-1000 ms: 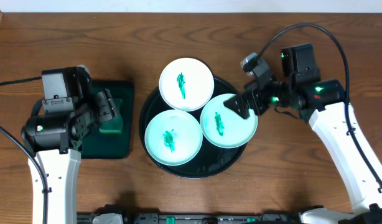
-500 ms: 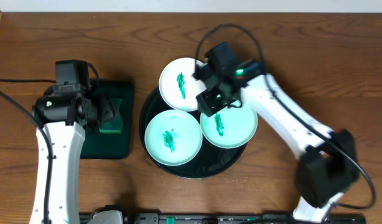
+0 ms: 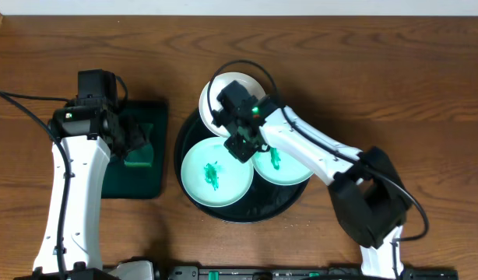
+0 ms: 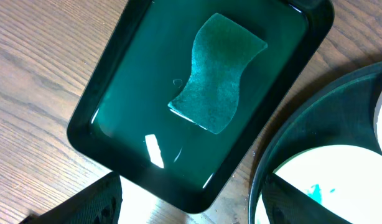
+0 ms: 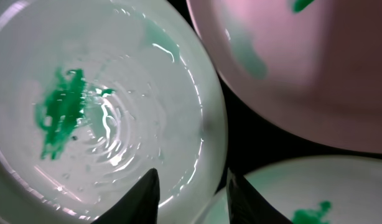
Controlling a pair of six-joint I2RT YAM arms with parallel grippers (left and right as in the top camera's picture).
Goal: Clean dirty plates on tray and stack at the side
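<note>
The green sponge needs its bottom free to clean the plates, so my left gripper should next pinch it from above across its narrow middle (image 3: 142, 147) (image 4: 217, 74).
Three white plates with green smears sit on the black tray (image 3: 247, 214): a front-left plate (image 3: 212, 190), a right plate (image 3: 289, 173) and a back plate (image 3: 210, 97) half hidden by my right wrist. My right gripper (image 3: 243, 146) is low over the tray's middle. In the right wrist view its jaws (image 5: 192, 186) stand narrowly apart astride the rim of the front-left plate (image 5: 116, 74), one finger over the plate's inside, the other at the dark gap. My left gripper (image 3: 134, 141) hovers wide open over the green sponge (image 4: 219, 74), holding nothing.
The sponge lies in a wet rectangular dark-green tray (image 4: 135, 112) left of the black tray (image 4: 303, 118). Bare wooden tabletop (image 3: 395, 62) surrounds both. My right arm stretches from the front right across the right plate.
My right arm swung from the right side of the table to the tray's middle and its jaws narrowed around the front-left plate's rim. The left arm shifted slightly over the green tray.
</note>
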